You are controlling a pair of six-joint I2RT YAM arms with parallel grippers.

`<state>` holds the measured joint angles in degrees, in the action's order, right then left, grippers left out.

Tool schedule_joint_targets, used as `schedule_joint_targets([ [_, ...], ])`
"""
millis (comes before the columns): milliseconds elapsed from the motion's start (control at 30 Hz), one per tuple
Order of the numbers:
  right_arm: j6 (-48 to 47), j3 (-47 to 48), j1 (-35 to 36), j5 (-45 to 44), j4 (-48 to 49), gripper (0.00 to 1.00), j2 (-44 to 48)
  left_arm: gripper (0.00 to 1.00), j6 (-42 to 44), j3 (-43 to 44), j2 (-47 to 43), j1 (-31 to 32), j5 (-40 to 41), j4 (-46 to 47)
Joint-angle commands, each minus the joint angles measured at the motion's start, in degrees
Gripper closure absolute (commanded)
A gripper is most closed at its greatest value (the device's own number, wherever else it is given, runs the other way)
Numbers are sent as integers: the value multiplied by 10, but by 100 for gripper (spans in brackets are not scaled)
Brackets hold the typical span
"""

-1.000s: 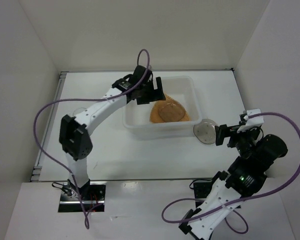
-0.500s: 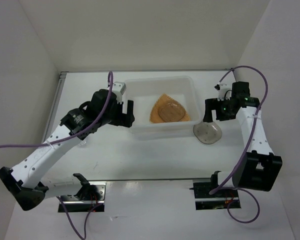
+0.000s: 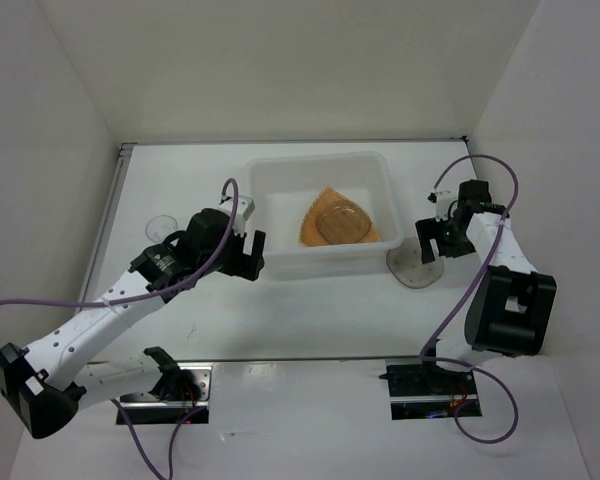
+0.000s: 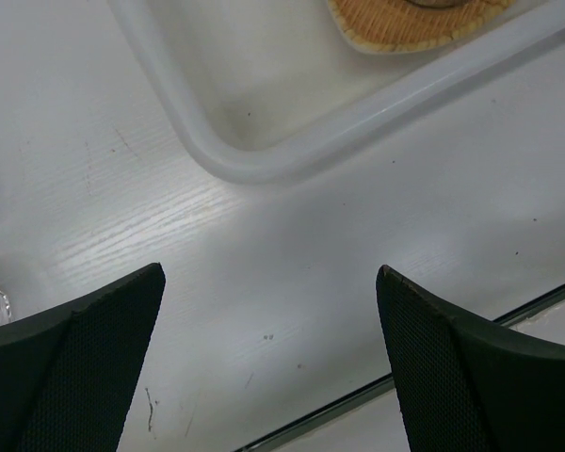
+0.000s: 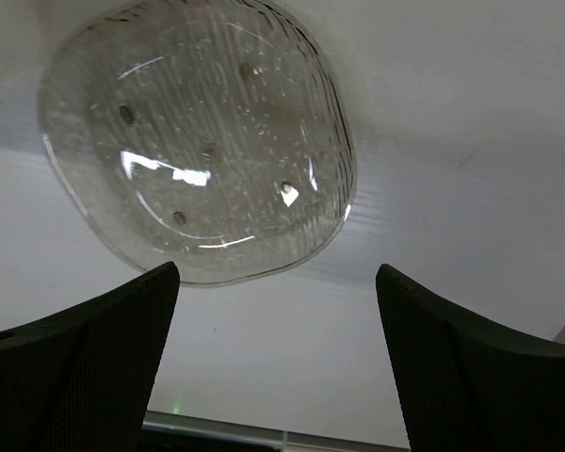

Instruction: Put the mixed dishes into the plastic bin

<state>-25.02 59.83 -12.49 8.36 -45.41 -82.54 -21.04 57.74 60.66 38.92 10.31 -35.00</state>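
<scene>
My right gripper is to grab the translucent grey speckled plate by its rim [image 3: 437, 279] next. The plate's bottom then stays free to settle in the plastic bin.
The plastic bin [image 3: 320, 262] stands mid-table, and an orange-tan woven plate [image 3: 335, 222] lies inside it. Just right of the bin a translucent grey speckled plate [image 3: 410, 272] rests flat on the table. My right gripper [image 3: 430, 241] hovers open over that plate's right side; in the right wrist view the plate [image 5: 198, 141] lies just beyond the open gripper [image 5: 278, 271], with nothing between its fingers. My left gripper [image 3: 250, 255] is open and empty beside the bin's front left corner [image 4: 254, 160]. A clear cup [image 3: 160, 228] sits on the table left of the bin.
White walls enclose the table on the left, back and right. A metal strip [image 4: 358, 395] marks the table's near edge. Purple cables loop from both arms. The right arm's elbow [image 3: 510, 310] is close to the right wall.
The left gripper has come out from over the bin and down to its front left corner. The right arm has swung in over the grey plate and dropped toward it.
</scene>
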Motion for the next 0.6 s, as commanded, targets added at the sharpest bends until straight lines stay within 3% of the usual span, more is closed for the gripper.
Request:
schedule_joint_targets([
  [0, -26, -9, -30, -1, 59, 11, -40, 1, 12, -8, -26, -2, -3, 48],
  [500, -48, -8, -59, 25, 129, 11, -165, 1, 6, -14, -20, -2, 2, 53],
  [567, -48, -1, -64, 31, 136, 18, -194, 1, 6, -14, -14, -2, 2, 53],
])
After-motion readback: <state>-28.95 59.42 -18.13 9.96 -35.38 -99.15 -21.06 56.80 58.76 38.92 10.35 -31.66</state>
